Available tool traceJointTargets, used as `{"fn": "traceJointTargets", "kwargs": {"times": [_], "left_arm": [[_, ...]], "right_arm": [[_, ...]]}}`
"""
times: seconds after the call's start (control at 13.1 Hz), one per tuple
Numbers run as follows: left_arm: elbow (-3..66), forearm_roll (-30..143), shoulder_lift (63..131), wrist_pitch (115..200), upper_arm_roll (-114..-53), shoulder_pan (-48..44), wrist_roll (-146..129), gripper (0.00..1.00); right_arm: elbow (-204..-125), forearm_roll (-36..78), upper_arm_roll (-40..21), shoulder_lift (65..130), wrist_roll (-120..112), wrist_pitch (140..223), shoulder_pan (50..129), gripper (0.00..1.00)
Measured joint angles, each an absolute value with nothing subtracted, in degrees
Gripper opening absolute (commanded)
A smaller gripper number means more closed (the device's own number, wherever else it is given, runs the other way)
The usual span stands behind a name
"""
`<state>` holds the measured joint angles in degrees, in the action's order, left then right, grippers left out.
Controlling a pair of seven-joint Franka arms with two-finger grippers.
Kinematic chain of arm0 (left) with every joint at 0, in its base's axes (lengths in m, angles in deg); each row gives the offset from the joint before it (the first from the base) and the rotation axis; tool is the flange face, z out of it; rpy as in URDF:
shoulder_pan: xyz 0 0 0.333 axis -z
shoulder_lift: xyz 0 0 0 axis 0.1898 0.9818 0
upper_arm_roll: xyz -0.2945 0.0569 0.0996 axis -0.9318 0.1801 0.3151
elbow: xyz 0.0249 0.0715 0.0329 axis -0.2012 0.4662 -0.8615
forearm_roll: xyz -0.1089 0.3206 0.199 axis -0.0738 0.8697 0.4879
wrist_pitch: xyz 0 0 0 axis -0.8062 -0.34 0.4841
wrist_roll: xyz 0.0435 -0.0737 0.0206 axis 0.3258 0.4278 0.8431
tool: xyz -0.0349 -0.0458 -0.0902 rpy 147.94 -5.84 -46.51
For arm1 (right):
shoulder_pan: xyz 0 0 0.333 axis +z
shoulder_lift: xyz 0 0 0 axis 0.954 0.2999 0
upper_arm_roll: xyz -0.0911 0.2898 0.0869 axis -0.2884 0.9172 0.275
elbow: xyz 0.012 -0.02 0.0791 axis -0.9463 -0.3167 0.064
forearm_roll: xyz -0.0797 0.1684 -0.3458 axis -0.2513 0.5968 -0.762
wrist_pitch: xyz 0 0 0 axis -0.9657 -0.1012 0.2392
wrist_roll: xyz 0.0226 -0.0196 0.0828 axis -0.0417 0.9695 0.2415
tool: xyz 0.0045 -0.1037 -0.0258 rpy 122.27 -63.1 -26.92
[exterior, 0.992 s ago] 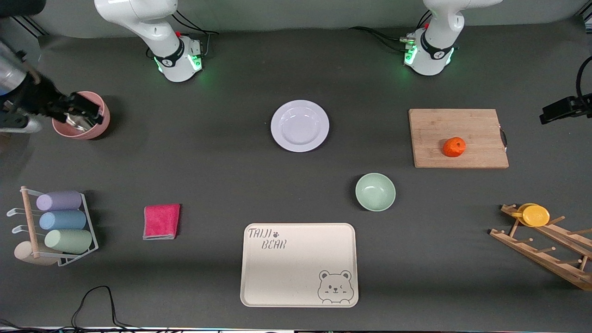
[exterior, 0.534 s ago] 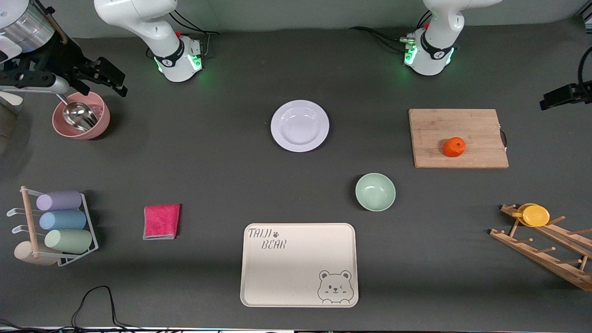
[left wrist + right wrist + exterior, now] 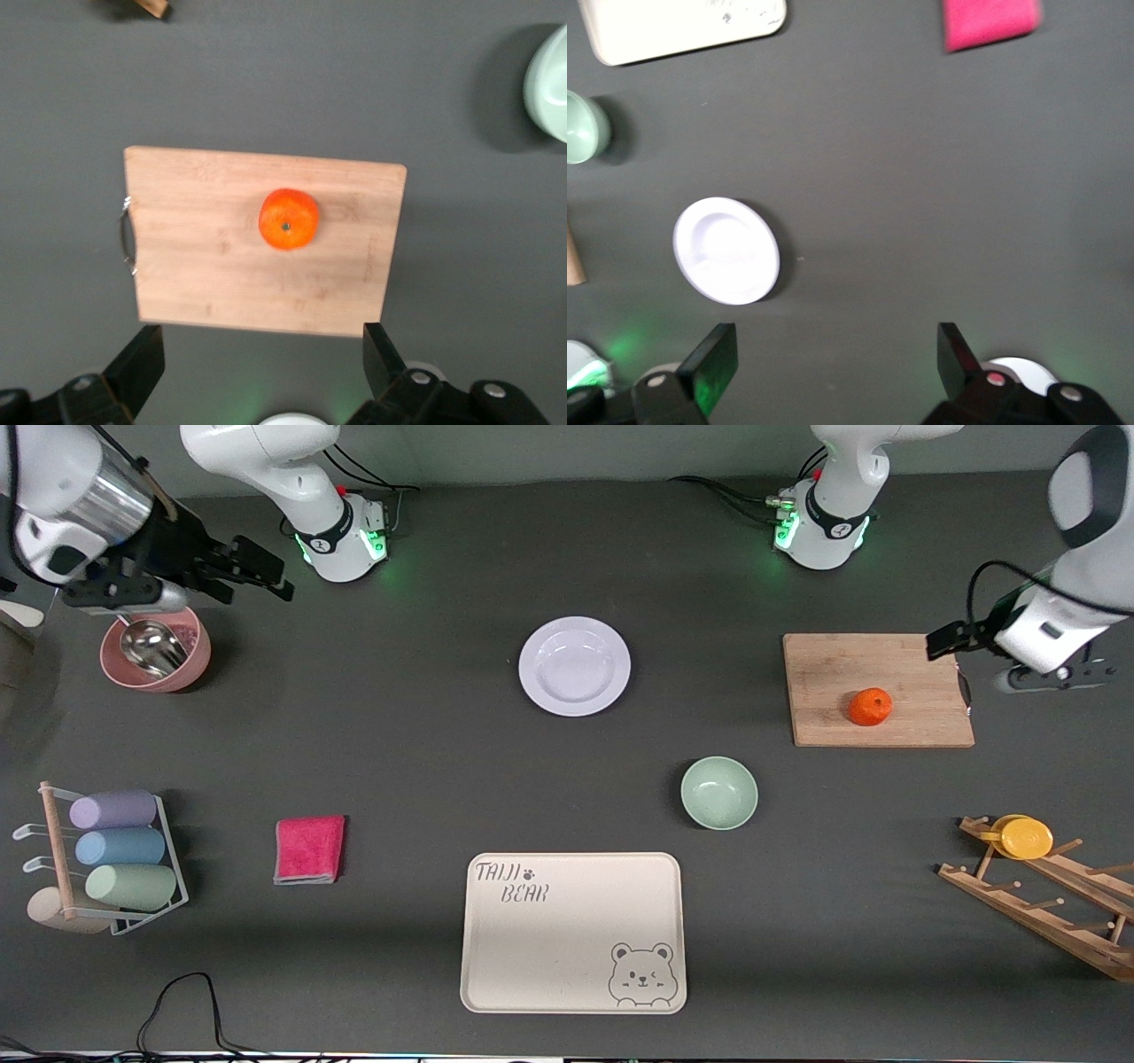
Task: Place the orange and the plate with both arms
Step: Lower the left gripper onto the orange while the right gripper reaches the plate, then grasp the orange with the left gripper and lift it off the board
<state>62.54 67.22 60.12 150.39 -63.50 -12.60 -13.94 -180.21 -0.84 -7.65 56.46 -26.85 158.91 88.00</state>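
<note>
The orange (image 3: 870, 707) needs to be held by its round sides next. My left gripper should grab it there to put it on the white plate (image 3: 574, 666).
The orange (image 3: 870, 707) rests on a wooden cutting board (image 3: 877, 689) toward the left arm's end of the table. In the left wrist view the orange (image 3: 289, 219) sits near the board's middle. My left gripper (image 3: 946, 640) hangs high by the board's handle end, open and empty (image 3: 263, 363). The white plate (image 3: 574, 666) lies bare on the table's middle between the two bases. My right gripper (image 3: 264, 574) is up in the air beside the pink bowl, open and empty (image 3: 837, 359), and its view shows the plate (image 3: 726, 251) well off.
A pink bowl (image 3: 199, 657) with a metal scoop stands at the right arm's end. A pale green bowl (image 3: 718, 793), a beige bear tray (image 3: 574, 932) and a pink cloth (image 3: 309, 849) lie nearer the camera. A cup rack (image 3: 106, 859) and a wooden rack (image 3: 1045, 895) with a yellow mug (image 3: 1026, 838) flank them.
The right gripper rose from the pink bowl and moved toward the table's middle. The left arm swung in toward the cutting board. Orange and plate stayed put.
</note>
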Motion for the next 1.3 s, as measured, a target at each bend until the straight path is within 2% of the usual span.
{"fn": "traceJointTargets", "kwargs": {"times": [0.15,0.31,0.69,0.92,1.14,1.22,1.3], "left_arm": [[69.6,67.2,61.7,160.8,-63.5,-12.6,-13.9,1.0],[73.4,67.2,64.8,168.3,-63.5,-12.6,-13.9,1.0],[76.0,67.2,73.9,180.6,-63.5,-12.0,-12.8,1.0],[78.9,67.2,77.1,187.1,-63.5,-11.9,-12.7,1.0],[81.2,67.2,77.7,189.7,-63.5,-11.8,-12.7,0.98],[81.4,67.2,77.7,189.8,-63.5,-11.8,-12.7,0.63],[81.5,67.2,77.7,189.8,-63.5,-11.8,-12.7,0.01]], "right_arm": [[-189.0,4.6,-7.7,55.2,-21.7,165.2,88.0,1.0],[-196.1,10.1,-7.7,54.7,-15.0,171.1,88.0,1.0],[-211.4,31.2,-7.7,55.3,7.4,182.5,88.0,1.0],[-216.2,45.0,-7.7,59.3,21.0,183.6,88.0,1.0],[-218.4,55.9,-7.7,66.9,37.3,184.3,88.0,1.0],[-218.5,59.1,-7.7,70.0,42.3,184.4,88.0,1.0],[-218.6,62.4,-7.7,73.0,46.8,184.4,88.0,1.0]]}}
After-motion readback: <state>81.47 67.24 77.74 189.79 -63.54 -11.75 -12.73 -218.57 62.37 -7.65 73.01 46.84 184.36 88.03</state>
